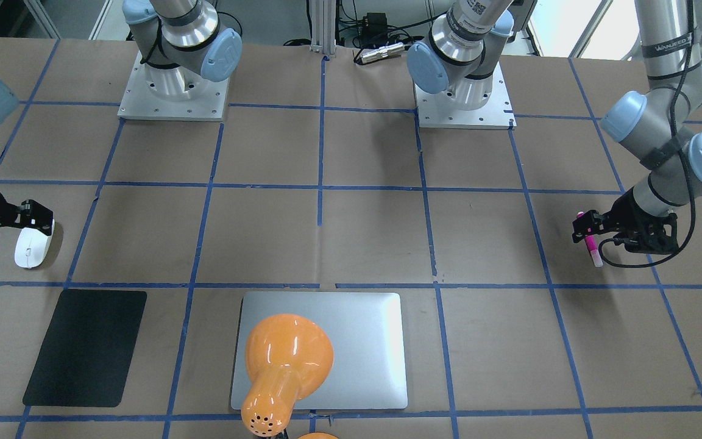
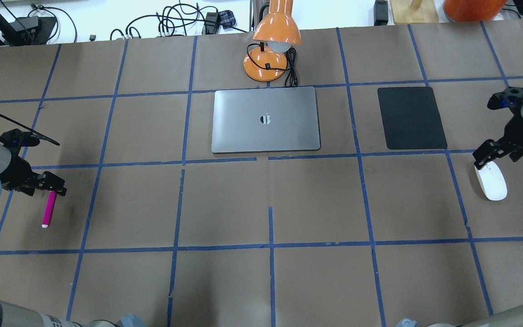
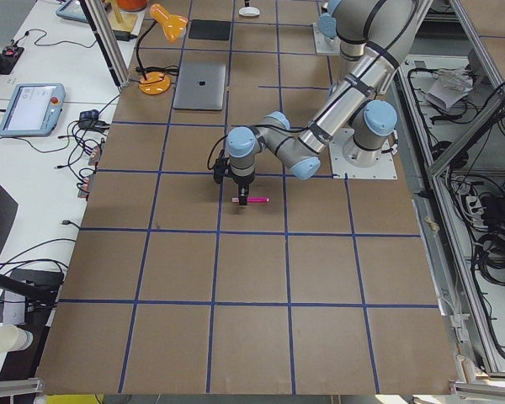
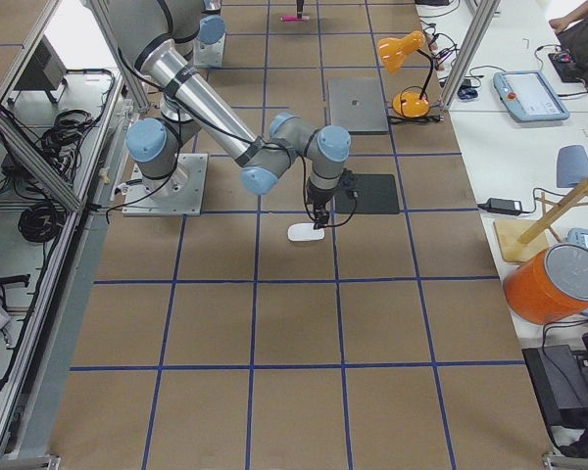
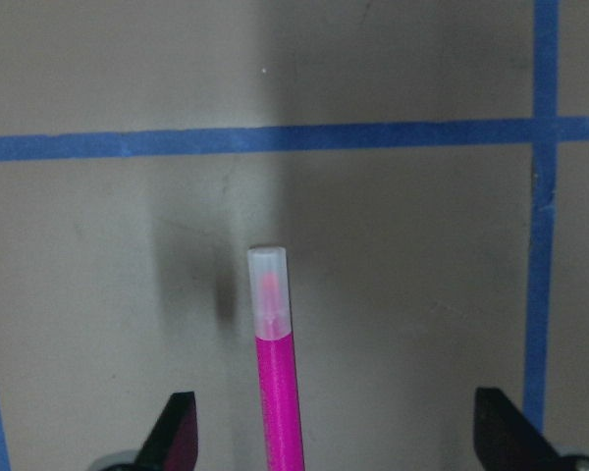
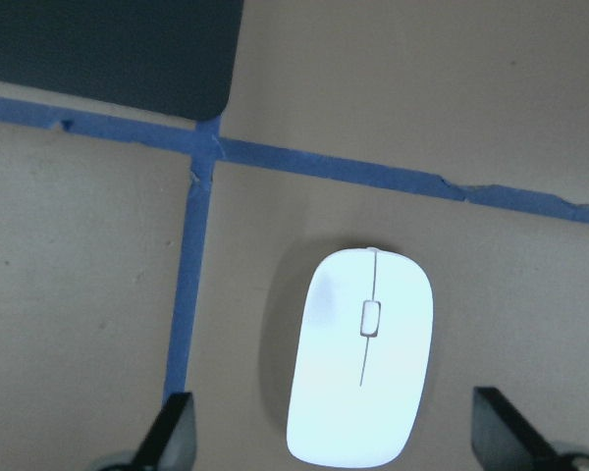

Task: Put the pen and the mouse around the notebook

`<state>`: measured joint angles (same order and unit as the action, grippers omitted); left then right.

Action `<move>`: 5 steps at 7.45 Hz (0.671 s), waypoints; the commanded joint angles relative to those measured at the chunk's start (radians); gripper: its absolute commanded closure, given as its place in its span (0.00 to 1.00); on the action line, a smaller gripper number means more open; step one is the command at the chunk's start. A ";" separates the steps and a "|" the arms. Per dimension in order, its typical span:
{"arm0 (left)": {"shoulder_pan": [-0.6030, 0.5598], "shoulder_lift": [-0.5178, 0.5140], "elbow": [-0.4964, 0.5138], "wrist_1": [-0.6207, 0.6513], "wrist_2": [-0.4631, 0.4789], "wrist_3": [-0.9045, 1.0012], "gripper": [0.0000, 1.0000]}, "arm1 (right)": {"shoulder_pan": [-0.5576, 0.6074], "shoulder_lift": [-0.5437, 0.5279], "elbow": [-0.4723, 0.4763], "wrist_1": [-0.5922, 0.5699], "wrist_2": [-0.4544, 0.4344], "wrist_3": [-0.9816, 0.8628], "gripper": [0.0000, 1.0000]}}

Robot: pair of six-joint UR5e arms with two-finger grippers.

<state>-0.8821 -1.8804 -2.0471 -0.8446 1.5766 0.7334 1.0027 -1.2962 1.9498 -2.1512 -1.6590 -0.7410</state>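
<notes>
My left gripper is next to pick up the pen by its magenta body (image 1: 592, 245), so that it can place the pen beside the notebook (image 1: 363, 351).
The magenta pen (image 2: 48, 209) lies flat on the table at the far left, its pale cap end (image 5: 268, 280) pointing away from the wrist. My left gripper (image 2: 51, 187) hovers open over its near end, and both fingers (image 5: 177, 437) stand well clear of the pen (image 5: 278, 402). On the far right rests the white mouse (image 2: 492, 180). My right gripper (image 2: 493, 156) is open above its far end, its jaws straddling the mouse (image 6: 363, 358) without touching it. The silver notebook (image 2: 266, 119) lies closed at the table's far middle, away from both grippers.
An orange desk lamp (image 2: 273, 41) stands just behind the notebook, its cord beside the base. A thin black mat (image 2: 411, 118) lies to the notebook's right, near the mouse. Blue tape lines (image 2: 270, 245) grid the brown table. Both arm bases (image 1: 171, 91) sit at the robot's edge.
</notes>
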 commanded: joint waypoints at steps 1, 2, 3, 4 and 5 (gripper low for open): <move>0.005 0.001 -0.011 -0.004 0.002 -0.028 0.00 | -0.007 0.065 0.003 -0.031 -0.036 0.002 0.00; 0.005 -0.003 -0.012 0.005 0.002 -0.026 0.39 | -0.012 0.080 0.004 -0.057 -0.042 0.014 0.00; 0.005 -0.008 -0.012 0.009 0.003 -0.023 0.76 | -0.012 0.087 0.004 -0.055 -0.050 0.061 0.00; 0.005 -0.017 -0.012 0.010 0.003 -0.023 0.77 | -0.012 0.087 0.004 -0.047 -0.073 0.069 0.00; 0.008 -0.022 -0.012 0.010 0.023 -0.023 0.80 | -0.012 0.087 0.023 -0.049 -0.071 0.081 0.00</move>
<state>-0.8765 -1.8947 -2.0584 -0.8358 1.5844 0.7102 0.9914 -1.2111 1.9587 -2.2001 -1.7215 -0.6785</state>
